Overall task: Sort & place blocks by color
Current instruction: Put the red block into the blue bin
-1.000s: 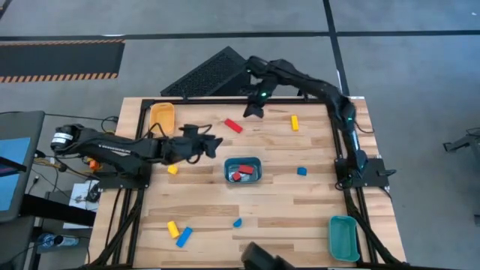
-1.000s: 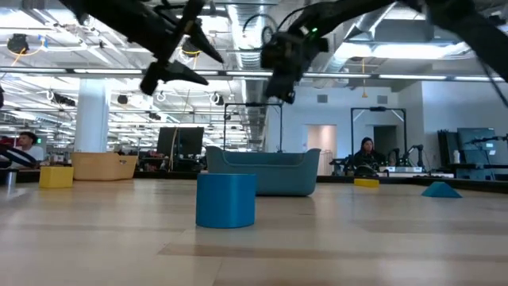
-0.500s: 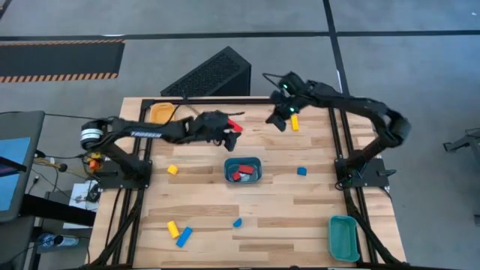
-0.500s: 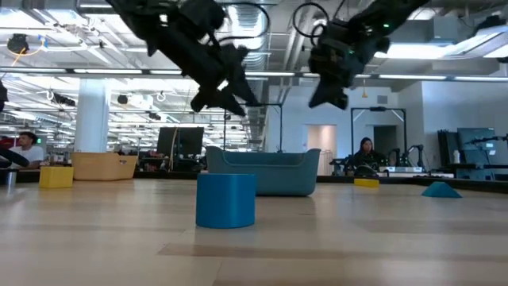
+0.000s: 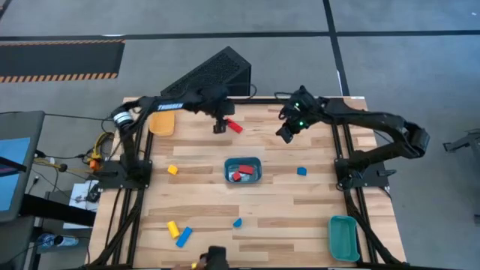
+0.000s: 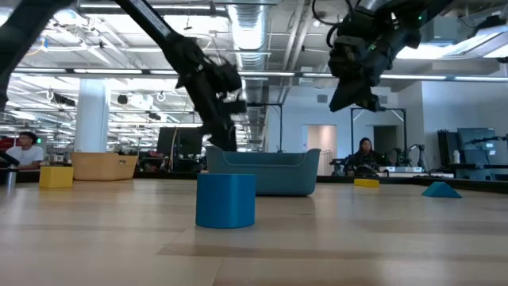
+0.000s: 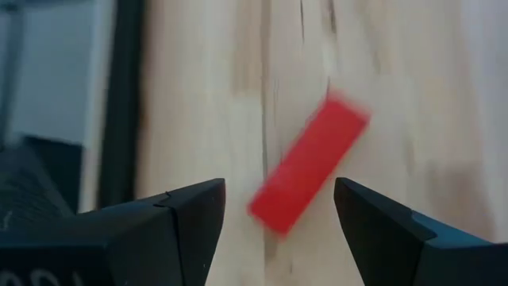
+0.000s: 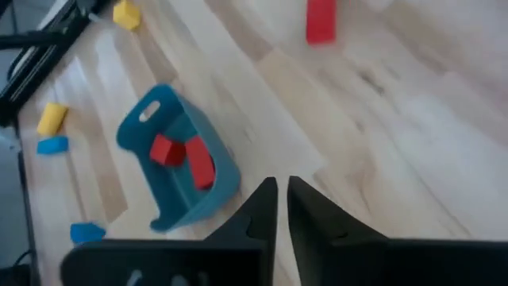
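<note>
Bare wood shows in the left wrist view between my left gripper's fingers and the red bar's sides below. The gripper needs to lower before it closes.
A red bar (image 5: 234, 127) lies flat on the table near the far edge. My left gripper (image 5: 220, 126) hangs open right beside it; in the left wrist view the red bar (image 7: 309, 163) shows just ahead of the gap between the fingers of my left gripper (image 7: 278, 208), untouched. My right gripper (image 5: 285, 133) hovers shut above the table's far right part, well up in the low view (image 6: 349, 91), with nothing between its fingers (image 8: 278, 199). Two red blocks (image 5: 241, 174) sit in the middle teal tray (image 5: 242, 160). The yellow bar seen earlier at the far right is hidden under the right arm only in the high view.
Loose on the table are a yellow cube (image 5: 172, 170), a blue triangular wedge, a blue block (image 5: 237, 222), and a yellow (image 5: 173, 229) and a blue bar (image 5: 184, 237). A yellow-orange tray (image 5: 161, 120) sits far left, a second teal tray (image 5: 343, 238) near right. A black slatted object (image 5: 210, 75) lies beyond the far edge.
My left arm has swung from the table's left middle toward the far edge, bringing its gripper down beside the red bar. My right gripper has moved from the far edge toward the right, and now hovers near the yellow bar.
</note>
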